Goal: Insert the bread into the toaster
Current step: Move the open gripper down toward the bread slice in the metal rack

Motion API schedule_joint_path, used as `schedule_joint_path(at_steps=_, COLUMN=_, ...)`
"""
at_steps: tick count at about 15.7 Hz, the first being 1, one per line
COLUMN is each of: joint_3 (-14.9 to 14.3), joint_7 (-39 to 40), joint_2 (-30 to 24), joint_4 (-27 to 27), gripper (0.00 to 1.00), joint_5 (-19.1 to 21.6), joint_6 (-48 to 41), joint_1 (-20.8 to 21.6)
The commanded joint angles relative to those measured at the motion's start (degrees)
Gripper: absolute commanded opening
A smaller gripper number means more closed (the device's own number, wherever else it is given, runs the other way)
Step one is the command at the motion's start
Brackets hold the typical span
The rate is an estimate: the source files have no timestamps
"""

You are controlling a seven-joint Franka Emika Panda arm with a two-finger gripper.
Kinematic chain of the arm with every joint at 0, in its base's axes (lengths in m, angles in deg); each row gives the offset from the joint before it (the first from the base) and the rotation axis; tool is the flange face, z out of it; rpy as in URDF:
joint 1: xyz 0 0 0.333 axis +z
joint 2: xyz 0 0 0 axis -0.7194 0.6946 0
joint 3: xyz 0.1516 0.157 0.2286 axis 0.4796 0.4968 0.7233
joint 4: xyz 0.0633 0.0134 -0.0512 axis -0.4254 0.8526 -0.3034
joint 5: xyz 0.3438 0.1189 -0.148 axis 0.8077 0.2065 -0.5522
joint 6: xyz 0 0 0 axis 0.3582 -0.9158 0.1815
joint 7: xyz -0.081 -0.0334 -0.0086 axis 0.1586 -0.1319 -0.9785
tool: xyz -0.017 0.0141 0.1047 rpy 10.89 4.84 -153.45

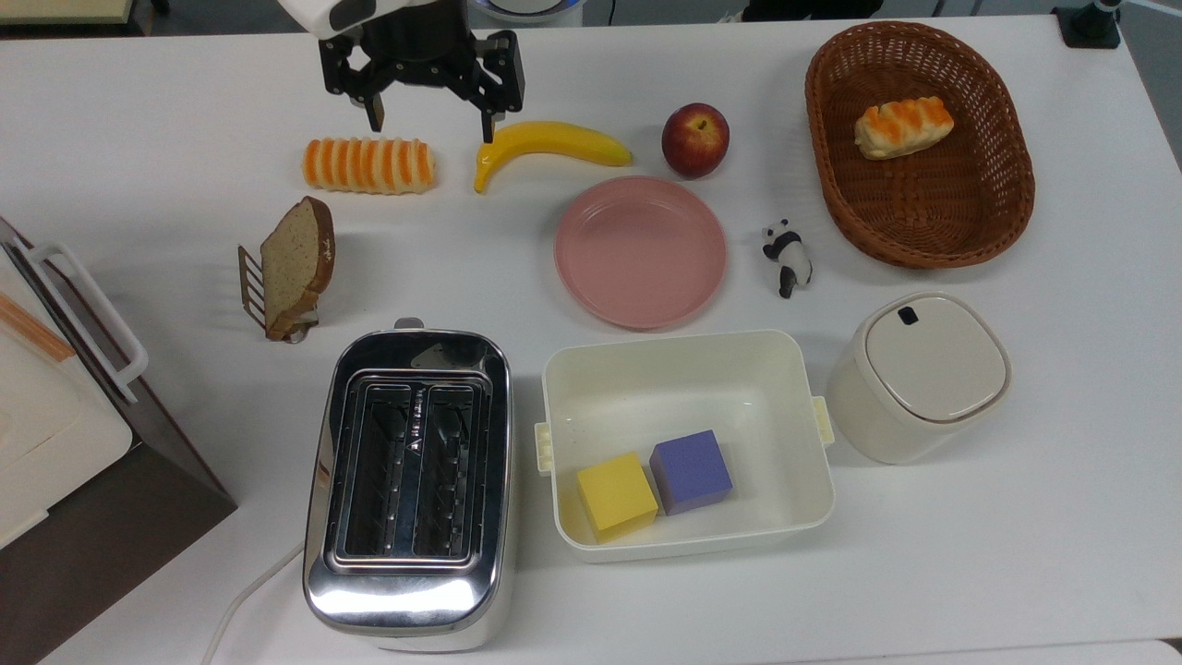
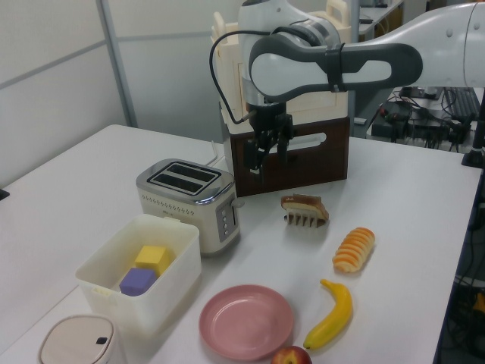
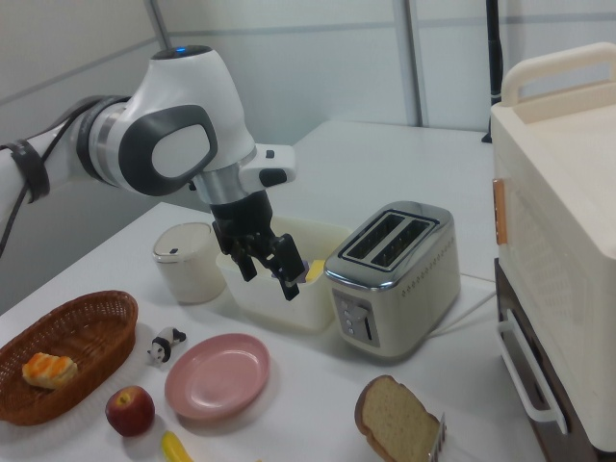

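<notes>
I will grab the bread slice by its upper edge (image 2: 305,199) to lower it into the toaster's slots.
The bread (image 1: 297,261), a brown speckled slice, leans upright in a small wire rack (image 1: 250,287) left of centre in the top view. It shows again in the left view (image 2: 303,202) and the right view (image 3: 397,422). The chrome toaster (image 1: 406,598) stands just below the rack in the top view, both slots dark and empty, and appears in the left view (image 2: 189,199) and the right view (image 3: 397,279). My gripper (image 1: 430,122) hangs open and empty above the striped roll and the banana's tip, well apart from the bread. The left view (image 2: 270,154) and right view (image 3: 268,278) show the gripper high above the table.
A striped roll (image 1: 369,165), banana (image 1: 552,142), apple (image 1: 694,139), pink plate (image 1: 640,251) and toy panda (image 1: 788,256) lie mid-table. A wicker basket (image 1: 836,199) holds a bun (image 1: 902,126). A white bin (image 1: 685,353) holds two cubes beside a lidded container (image 1: 919,374). A cream-and-brown appliance (image 1: 55,434) fills the top view's left edge.
</notes>
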Motion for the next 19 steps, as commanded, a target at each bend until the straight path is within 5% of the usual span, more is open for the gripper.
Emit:
schedule_joint_path(at_steps=1, joint_3=-0.06, joint_7=0.24, joint_2=0.64, joint_4=0.81, gripper=1.00, joint_5=1.24, joint_6=3.07, joint_1=0.53)
schedule_joint_path(at_steps=10, joint_3=-0.50, joint_7=-1.52, joint_2=2.49, joint_4=0.72, gripper=1.00, joint_5=-0.16, joint_6=10.20, joint_1=1.32)
schedule_joint_path(at_steps=14, joint_3=-0.50, joint_7=-0.12, joint_2=2.49, joint_4=1.07, gripper=1.00, joint_5=-7.45, joint_6=9.85, joint_1=1.49)
schedule_joint_path(at_steps=19, joint_3=-0.59, joint_7=8.75, joint_2=2.75, joint_4=4.58, gripper=1.00, joint_5=-9.12, joint_6=8.01, joint_1=1.23)
